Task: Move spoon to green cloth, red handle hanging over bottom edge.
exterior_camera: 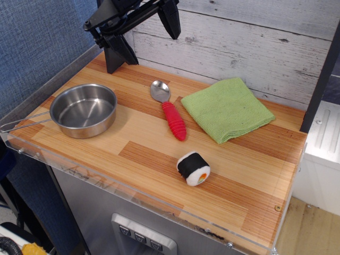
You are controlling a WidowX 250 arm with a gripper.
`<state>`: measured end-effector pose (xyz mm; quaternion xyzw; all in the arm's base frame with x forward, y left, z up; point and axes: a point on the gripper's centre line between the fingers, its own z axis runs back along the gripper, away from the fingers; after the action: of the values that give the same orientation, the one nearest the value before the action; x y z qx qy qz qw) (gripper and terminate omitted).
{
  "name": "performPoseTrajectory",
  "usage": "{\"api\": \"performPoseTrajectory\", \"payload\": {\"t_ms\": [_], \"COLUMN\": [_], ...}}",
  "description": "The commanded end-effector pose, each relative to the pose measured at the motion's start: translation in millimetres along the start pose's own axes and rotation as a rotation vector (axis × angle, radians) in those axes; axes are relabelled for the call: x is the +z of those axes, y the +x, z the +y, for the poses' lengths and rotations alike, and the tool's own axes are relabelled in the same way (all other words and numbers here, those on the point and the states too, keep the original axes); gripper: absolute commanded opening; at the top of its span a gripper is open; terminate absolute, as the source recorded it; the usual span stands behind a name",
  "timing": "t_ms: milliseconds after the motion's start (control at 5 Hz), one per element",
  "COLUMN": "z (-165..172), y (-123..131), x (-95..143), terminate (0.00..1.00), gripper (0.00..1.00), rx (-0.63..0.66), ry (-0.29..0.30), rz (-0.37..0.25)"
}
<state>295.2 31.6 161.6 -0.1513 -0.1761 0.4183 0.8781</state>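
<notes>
I need to grab the spoon by its red handle [175,121] with my gripper next. Then I can put the spoon on the green cloth [227,109].
The spoon [168,108] lies on the wooden tabletop just left of the green cloth [227,109], close to its left corner. Its silver bowl points to the back. The red handle [175,121] points toward the front right. The green cloth lies flat at the back right, turned like a diamond, with nothing on it. My gripper [143,37] hangs at the back left, above and behind the spoon. Its two black fingers [116,56] are spread wide and hold nothing.
A round steel pan [84,110] with a wire handle stands at the left. A toy sushi roll [193,168] lies near the front, below the spoon. A white plank wall [239,48] runs along the back. A clear plastic rim [133,194] edges the table front.
</notes>
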Motion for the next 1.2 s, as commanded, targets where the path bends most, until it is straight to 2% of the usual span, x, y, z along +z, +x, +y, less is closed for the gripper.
{"api": "performPoseTrajectory", "payload": {"t_ms": [0,400,600,800,1000], "z": [0,-3,5,10,12], "y": [0,35,44,42,38], "x": [0,5,0,-9,-31], "terminate": [0.0,0.0,0.0,0.0,0.0], "gripper": [1.0,1.0,1.0,1.0,1.0], "rx": [0.0,0.159,0.156,0.137,0.106], "ry": [0.0,0.051,0.098,0.13,0.149], "rz": [0.0,-0.027,-0.012,0.003,0.054]}}
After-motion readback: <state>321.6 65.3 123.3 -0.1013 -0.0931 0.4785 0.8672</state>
